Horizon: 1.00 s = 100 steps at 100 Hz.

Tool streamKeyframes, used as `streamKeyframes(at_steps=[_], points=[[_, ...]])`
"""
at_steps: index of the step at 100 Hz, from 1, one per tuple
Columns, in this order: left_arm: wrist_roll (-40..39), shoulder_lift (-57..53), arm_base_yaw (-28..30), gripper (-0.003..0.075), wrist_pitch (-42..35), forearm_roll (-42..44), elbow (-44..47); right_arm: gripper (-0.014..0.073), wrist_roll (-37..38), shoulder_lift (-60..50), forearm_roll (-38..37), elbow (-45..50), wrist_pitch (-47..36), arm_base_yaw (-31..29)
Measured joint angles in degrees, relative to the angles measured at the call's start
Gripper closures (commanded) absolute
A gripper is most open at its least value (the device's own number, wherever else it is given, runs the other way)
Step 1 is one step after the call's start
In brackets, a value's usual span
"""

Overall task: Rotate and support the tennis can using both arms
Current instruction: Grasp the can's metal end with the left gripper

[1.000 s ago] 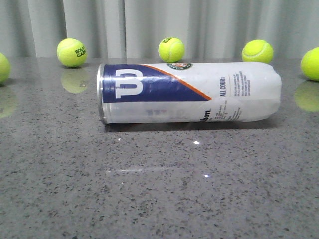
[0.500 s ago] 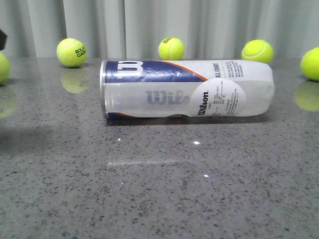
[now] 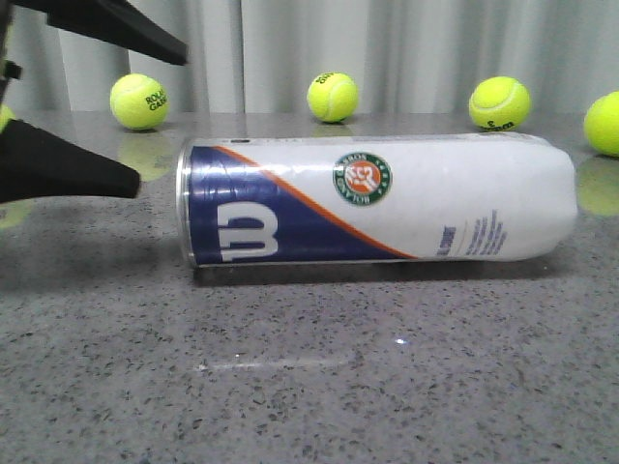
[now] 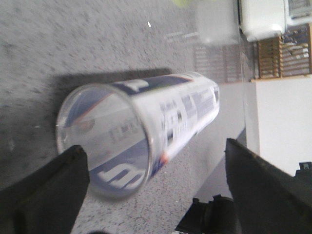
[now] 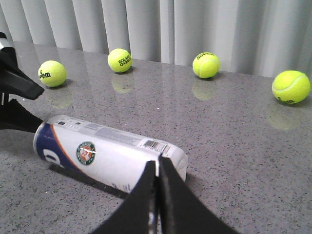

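My left gripper is short of the can's metal rim [image 3: 185, 203] and would miss, so it should move about 5 cm toward the rim before closing.
The tennis can [image 3: 387, 198] lies on its side on the grey table, metal rim to the left, white W on a navy patch and round Roland Garros logo facing front. My left gripper [image 3: 162, 121] is open just left of the rim, one finger [image 3: 106, 24] above and one [image 3: 68, 169] level with the can, not touching it. In the left wrist view the can's open end [image 4: 102, 141] sits between the spread fingers of the left gripper [image 4: 153, 146]. My right gripper [image 5: 158, 162] is shut and empty, its tips clear of the can. It is outside the front view.
Yellow-green tennis balls stand along the back of the table [image 3: 290, 387]: one at back left [image 3: 140, 101], one at the middle [image 3: 333, 97], one at back right [image 3: 499, 101], one at the right edge [image 3: 604, 124]. A grey curtain hangs behind. The table edge and white furniture [image 4: 278, 122] show in the left wrist view.
The can has rolled about its long axis, bringing the Roland Garros logo to the front, and sits slightly nearer. My left gripper has come into the front view from the left.
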Motion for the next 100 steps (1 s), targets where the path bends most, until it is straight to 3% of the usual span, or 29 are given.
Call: streamKeyframes(at_steps=[9,19,38,55,100], points=[[2.33,3.15,-2.9,0.0189,-0.23,-3.84,0.0,0.0652,0.0,0.0,0.0,0.0,0.0,0.0],[3.89,6.36,-5.5,0.027,0.08,-7.47,-0.1,0.0652,0.0,0.0,0.0,0.0,0.0,0.0],[5.7,9.97,-7.8,0.0544,2.69,-11.01,-0.1,0.0652,0.0,0.0,0.0,0.0,0.0,0.0],[6.05,10.18,-7.86,0.074,4.43,-13.05,-0.1,0.0652,0.0,0.0,0.0,0.0,0.0,0.0],[13.57,8.05,-8.09,0.0739,7.06,-19.76,-0.42,0.0652,0.0,0.0,0.0,0.0,0.0,0.0]])
